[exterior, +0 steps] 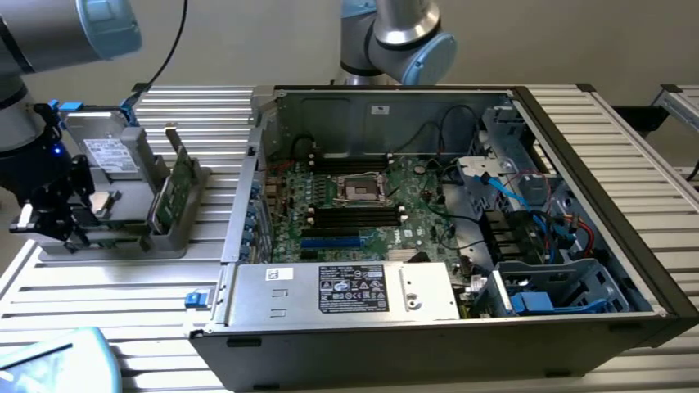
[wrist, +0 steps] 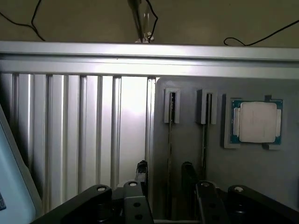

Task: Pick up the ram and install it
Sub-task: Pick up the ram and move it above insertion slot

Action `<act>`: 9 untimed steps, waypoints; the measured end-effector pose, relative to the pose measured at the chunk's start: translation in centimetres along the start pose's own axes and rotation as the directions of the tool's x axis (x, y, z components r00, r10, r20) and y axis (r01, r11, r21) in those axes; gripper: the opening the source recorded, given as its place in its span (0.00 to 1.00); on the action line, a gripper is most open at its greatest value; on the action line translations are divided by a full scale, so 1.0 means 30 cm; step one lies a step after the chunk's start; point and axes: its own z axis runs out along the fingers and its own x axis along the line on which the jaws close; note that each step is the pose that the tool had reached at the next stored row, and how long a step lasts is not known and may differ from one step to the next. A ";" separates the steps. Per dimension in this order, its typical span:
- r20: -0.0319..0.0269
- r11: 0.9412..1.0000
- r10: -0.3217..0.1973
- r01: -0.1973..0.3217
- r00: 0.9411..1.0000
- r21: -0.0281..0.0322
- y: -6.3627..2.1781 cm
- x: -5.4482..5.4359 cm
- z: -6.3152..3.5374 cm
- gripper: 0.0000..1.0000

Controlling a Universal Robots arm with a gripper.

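The gripper takes hold of the ram by the middle of its long edge (wrist: 169,186) next. Then it installs the ram in the black memory slots.
My gripper (exterior: 52,219) hangs over a grey fixture plate (exterior: 114,246) on the exterior view's left, outside the computer case. In the wrist view the gripper (wrist: 164,176) is open, its two dark fingertips (wrist: 142,169) apart and empty. Between them a thin dark strip (wrist: 169,149) runs edge-on from a pale slotted holder (wrist: 171,106); it looks like the ram standing on its edge, though I cannot be sure. A second such strip (wrist: 204,144) lies beside it under another holder (wrist: 206,106). The fingers touch neither strip.
A processor chip (wrist: 257,121) lies on the plate beside the holders. A green card with a metal bracket (exterior: 166,192) stands upright on the fixture. The open case (exterior: 251,164) holds the motherboard with black memory slots (exterior: 352,215). A power supply (exterior: 349,291) fills its front.
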 end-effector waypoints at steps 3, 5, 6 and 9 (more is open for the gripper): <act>0.007 1.000 0.000 0.000 1.000 0.000 -0.001 0.000 0.017 0.42; 0.012 1.000 0.000 0.000 1.000 0.000 -0.001 0.000 0.029 0.42; 0.014 1.000 -0.001 0.001 1.000 0.000 -0.001 0.000 0.035 0.42; 0.022 1.000 -0.001 0.001 1.000 0.000 -0.002 0.001 0.052 0.42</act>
